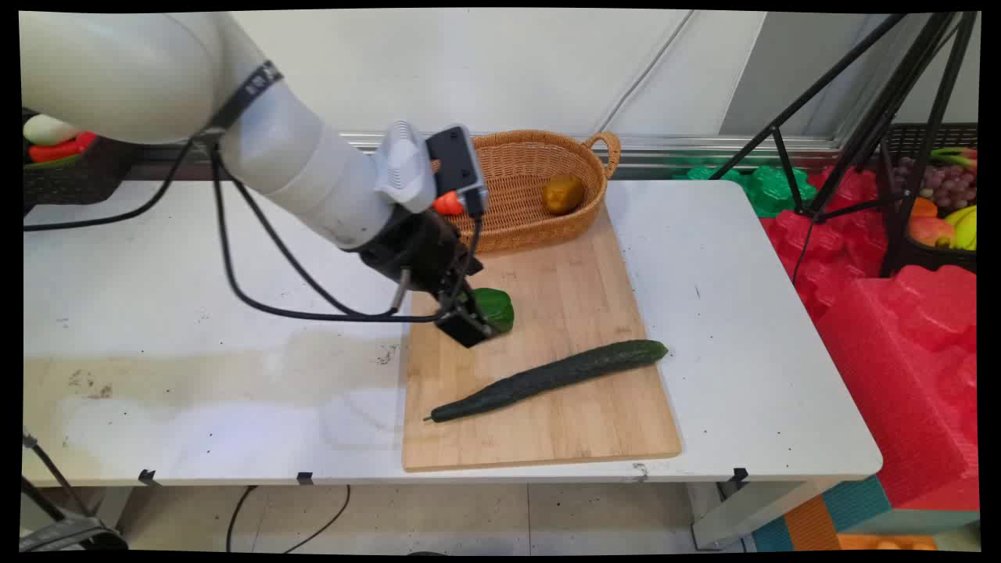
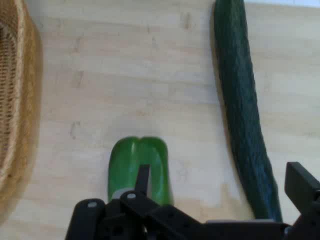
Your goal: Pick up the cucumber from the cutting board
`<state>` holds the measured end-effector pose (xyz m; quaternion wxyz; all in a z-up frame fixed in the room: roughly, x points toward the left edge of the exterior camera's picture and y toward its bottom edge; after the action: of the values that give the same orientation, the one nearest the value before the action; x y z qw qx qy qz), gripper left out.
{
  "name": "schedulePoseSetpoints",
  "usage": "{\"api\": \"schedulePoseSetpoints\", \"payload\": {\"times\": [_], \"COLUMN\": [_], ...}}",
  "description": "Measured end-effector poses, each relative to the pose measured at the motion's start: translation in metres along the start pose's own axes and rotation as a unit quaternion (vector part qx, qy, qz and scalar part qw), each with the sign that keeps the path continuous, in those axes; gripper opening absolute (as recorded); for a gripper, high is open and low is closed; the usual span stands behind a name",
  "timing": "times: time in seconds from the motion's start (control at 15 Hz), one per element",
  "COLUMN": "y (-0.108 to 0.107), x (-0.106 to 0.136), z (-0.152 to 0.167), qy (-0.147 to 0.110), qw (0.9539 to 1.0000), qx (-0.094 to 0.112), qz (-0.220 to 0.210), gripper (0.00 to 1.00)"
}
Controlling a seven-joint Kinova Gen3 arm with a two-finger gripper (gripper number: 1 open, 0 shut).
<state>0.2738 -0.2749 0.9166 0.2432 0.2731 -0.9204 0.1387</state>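
Note:
I need to lift the long cucumber into the wicker basket [image 1: 521,192] in one piece, so I should grip the cucumber by its middle [image 1: 549,377] next.
A green bell pepper [image 1: 497,309] [image 2: 137,167] lies on the wooden cutting board [image 1: 579,281] [image 2: 130,80]. My gripper [image 1: 471,324] [image 2: 221,182] is low over the board and open. Its left finger [image 2: 143,179] rests over the pepper's middle, and the right finger [image 2: 301,182] stands far off on the other side of a long dark cucumber [image 1: 547,377] [image 2: 242,110]. In the hand view the cucumber's near end lies between the two fingers. The cucumber runs diagonally across the board's front half.
A wicker basket [image 1: 539,152] [image 2: 17,100] stands at the board's far end, holding a brownish-yellow fruit [image 1: 563,194] and an orange-red item [image 1: 448,205] half hidden by the hand. Black cables [image 1: 258,289] hang over the table's left. A tripod [image 1: 852,133], red foam [image 1: 899,344] and a fruit crate [image 1: 938,203] stand right.

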Motion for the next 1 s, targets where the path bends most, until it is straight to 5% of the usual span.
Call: {"api": "schedulePoseSetpoints", "payload": {"times": [1.0], "y": [0.023], "x": [0.032], "z": [0.104], "qy": [-0.028], "qw": [0.9992], "qx": [-0.029], "qz": [-0.011], "gripper": [1.0]}}
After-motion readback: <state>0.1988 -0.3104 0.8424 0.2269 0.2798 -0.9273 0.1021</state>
